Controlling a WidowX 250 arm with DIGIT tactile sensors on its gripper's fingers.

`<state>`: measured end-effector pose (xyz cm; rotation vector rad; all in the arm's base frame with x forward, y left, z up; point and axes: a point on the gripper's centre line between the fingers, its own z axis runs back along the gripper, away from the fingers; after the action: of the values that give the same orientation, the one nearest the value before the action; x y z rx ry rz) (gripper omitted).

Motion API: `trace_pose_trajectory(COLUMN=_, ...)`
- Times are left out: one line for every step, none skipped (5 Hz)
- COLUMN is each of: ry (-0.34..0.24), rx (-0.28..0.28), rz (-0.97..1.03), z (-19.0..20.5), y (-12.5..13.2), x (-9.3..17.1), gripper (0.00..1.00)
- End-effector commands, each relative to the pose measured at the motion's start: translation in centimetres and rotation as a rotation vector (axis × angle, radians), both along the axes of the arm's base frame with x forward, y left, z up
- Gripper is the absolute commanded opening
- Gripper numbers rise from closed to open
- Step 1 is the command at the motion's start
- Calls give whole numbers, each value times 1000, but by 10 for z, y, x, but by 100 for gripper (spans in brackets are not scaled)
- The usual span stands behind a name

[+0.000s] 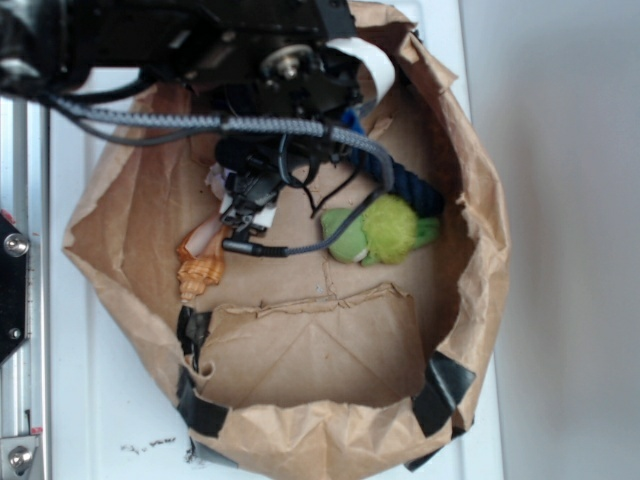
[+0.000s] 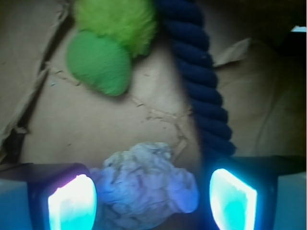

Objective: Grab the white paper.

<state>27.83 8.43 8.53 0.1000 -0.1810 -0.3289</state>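
Observation:
My gripper grabs the white paper [image 2: 146, 187] by its wrinkled sides next, to get it out from among the toys.
The white paper [image 2: 146, 187] is a crumpled, wrinkled wad lying on the brown bag floor, low in the wrist view. My gripper [image 2: 152, 201] is open and straddles it. The left pad [image 2: 72, 203] sits against the wad's side, and the right pad [image 2: 233, 199] stands a little apart from it. In the exterior view my gripper [image 1: 240, 215] reaches down into the bag at its left side, and the arm and cables hide almost all of the paper there.
A green plush toy [image 1: 382, 232] [image 2: 112, 43] lies ahead of the gripper. A dark blue rope [image 2: 199, 81] runs beside the right finger. An orange seashell [image 1: 203, 268] lies close by. The brown paper bag wall [image 1: 480, 200] rings everything.

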Motion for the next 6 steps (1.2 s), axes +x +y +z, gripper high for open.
trace_pose_trajectory(ry=-29, rx=90, rz=-36, z=-10, y=-5, x=-2, gripper=100)
trace_pose_trajectory(ry=-25, rx=91, rz=-42, z=-10, y=-4, x=0, gripper=100)
trace_pose_trajectory(ry=-36, rx=62, rz=-11, z=-9, y=-7, x=-2, gripper=0)
trace_pose_trajectory(ry=-53, rx=55, rz=-6, z=-12, y=-8, x=-2, gripper=0)
trace_pose_trajectory(ry=-64, rx=46, rz=6, z=-13, y=-9, x=-2, gripper=0)
trace_pose_trajectory(ry=-73, rx=15, rz=32, z=-5, y=-10, x=-4, gripper=0)
